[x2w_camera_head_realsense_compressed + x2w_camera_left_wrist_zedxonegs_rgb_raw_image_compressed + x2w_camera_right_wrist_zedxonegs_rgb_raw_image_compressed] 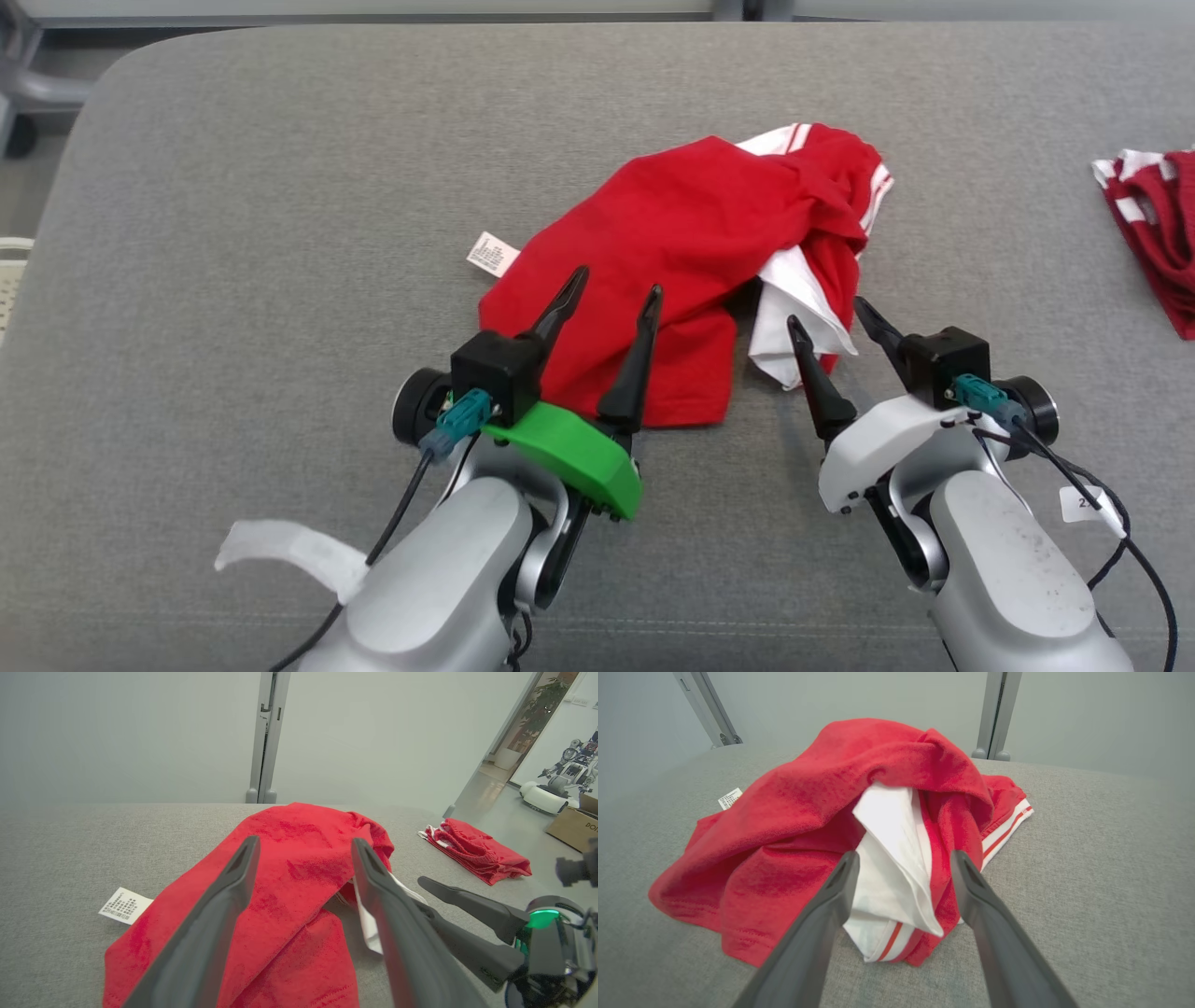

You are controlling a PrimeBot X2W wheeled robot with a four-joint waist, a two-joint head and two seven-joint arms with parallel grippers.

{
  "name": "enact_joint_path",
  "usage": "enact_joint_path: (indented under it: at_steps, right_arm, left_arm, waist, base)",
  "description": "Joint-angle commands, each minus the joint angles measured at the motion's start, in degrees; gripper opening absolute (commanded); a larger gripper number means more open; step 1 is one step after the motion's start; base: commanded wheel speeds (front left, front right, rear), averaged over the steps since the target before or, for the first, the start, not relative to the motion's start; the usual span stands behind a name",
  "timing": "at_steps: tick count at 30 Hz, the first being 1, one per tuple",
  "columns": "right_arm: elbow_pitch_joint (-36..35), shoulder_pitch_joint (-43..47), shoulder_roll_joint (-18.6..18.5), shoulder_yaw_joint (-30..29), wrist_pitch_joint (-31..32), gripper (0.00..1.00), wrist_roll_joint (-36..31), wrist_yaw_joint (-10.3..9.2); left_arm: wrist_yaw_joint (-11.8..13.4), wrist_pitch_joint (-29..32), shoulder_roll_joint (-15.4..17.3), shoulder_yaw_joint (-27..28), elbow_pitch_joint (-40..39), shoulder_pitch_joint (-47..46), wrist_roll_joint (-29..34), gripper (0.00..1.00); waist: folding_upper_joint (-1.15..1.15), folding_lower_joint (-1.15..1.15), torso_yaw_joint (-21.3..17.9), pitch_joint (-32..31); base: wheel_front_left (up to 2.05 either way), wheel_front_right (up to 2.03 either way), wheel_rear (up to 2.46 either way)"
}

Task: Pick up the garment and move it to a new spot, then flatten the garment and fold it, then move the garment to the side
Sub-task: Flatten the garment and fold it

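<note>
The white sleeve's edge [826,325] stands up in a loose fold while the red cloth [672,241] lies crumpled around it, so my right gripper needs to pinch that edge next.
A red garment [681,243] with white striped trim lies crumpled in the middle of the grey padded surface [280,233], a white label [492,253] sticking out at its left. My left gripper [616,285] hovers open over the garment's near left part, nothing between its fingers. My right gripper [831,313] stands open by the white fold at the near right. In the left wrist view the garment [289,868] spreads under the open left gripper [303,847], with the right gripper [420,891] at the lower right. The right wrist view has the white fold [892,858] between the fingers [840,877].
A second red and white cloth [1153,219] lies bunched at the surface's right edge, also seen as a cloth [476,851] in the left wrist view. A pale strip [280,551] hangs from my left forearm. Beyond the far edge are a wall and metal posts [266,737].
</note>
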Motion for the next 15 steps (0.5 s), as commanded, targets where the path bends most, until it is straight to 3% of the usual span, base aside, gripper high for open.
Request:
enact_joint_path:
  at_steps: [1,4,6,8,9,10,15]
  right_arm:
    - [0.42,-0.52,-0.16,-0.19,-0.02,1.0,-0.45,-0.06]
    - [3.15,-1.96,-1.06,-1.08,0.2,1.0,-1.37,-0.06]
    - [5.06,-2.87,-1.7,-1.02,0.16,0.45,-1.64,-0.07]
    - [6.77,-3.71,-2.42,-0.93,0.08,0.25,-2.04,-0.07]
    - [7.64,-4.21,-3.1,-0.89,0.14,0.07,-2.64,-0.07]
    - [8.31,-4.68,-3.63,-0.78,-0.01,0.0,-3.03,-0.07]
    - [10.48,-6.78,-7.72,-0.08,0.49,0.0,-4.67,-0.07]
  left_arm:
    - [0.24,-0.11,0.5,0.43,-0.35,1.31,0.38,1.0]
    - [0.78,-0.11,1.3,2.39,-3.07,4.58,1.33,1.0]
    - [1.28,-0.12,1.8,4.06,-4.78,6.66,1.91,1.0]
    - [1.76,-0.11,2.24,5.88,-6.34,8.76,2.32,1.0]
    - [1.97,-0.11,2.42,6.78,-7.13,9.69,2.5,1.0]
    - [2.13,-0.11,2.61,7.67,-7.82,10.57,2.78,1.0]
    - [2.13,-0.12,3.08,11.09,-10.23,14.06,3.87,1.0]
  waist:
    - [0.0,0.0,3.98,-1.26]
    - [0.0,0.0,5.33,-1.31]
    - [0.0,0.0,5.92,-1.43]
    - [0.0,0.0,6.25,-1.56]
    - [0.0,0.0,6.33,-1.63]
    - [0.0,0.0,6.35,-1.7]
    - [0.0,0.0,5.34,-2.2]
  base:
    - [0.0,0.0,0.0]
    - [0.0,0.0,0.0]
    - [0.0,0.0,0.0]
    - [0.0,0.0,0.0]
    - [0.0,0.0,0.0]
    - [0.0,0.0,0.0]
    - [0.0,0.0,0.0]
